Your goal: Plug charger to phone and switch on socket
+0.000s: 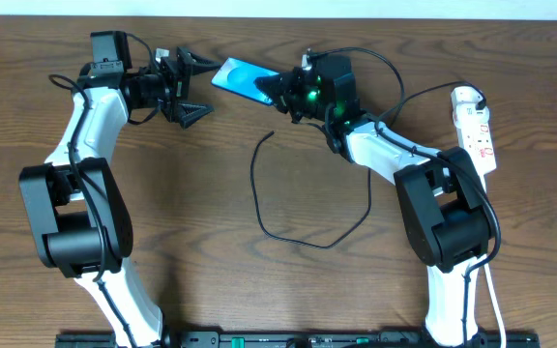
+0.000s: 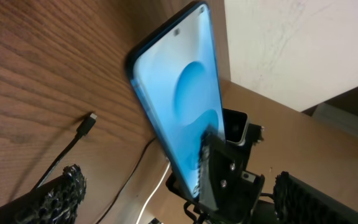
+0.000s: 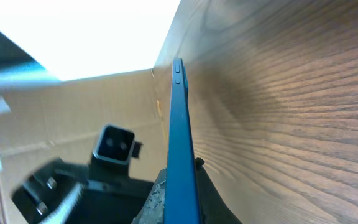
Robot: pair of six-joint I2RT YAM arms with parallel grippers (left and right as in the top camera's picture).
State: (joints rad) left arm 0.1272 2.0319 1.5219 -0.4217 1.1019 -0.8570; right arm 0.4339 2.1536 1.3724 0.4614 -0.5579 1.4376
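I need to grab the phone by its loose end [image 1: 228, 74] [image 2: 173, 43] next with my left gripper, pinching it front to back. The phone's opposite end then stays free to plug the charger.
The phone [image 1: 242, 77], blue screen with a darker oval, is held at one end by my right gripper [image 1: 283, 92], which is shut on it. It stands tilted on its long edge above the table. In the right wrist view the phone [image 3: 180, 124] is edge-on between the jaws [image 3: 182, 202]. My left gripper [image 1: 197, 89] is open and empty, just left of the phone's free end [image 2: 179, 87]. The black charger cable [image 1: 303, 240] loops on the table, its plug tip [image 1: 271, 135] [image 2: 91, 120] lying loose. The white socket strip [image 1: 479, 130] lies at the far right.
A white adapter [image 1: 466, 95] sits at the strip's far end. The strip's white cord [image 1: 496, 290] runs down the right side. A pale wall [image 2: 291, 43] rises behind the table's far edge.
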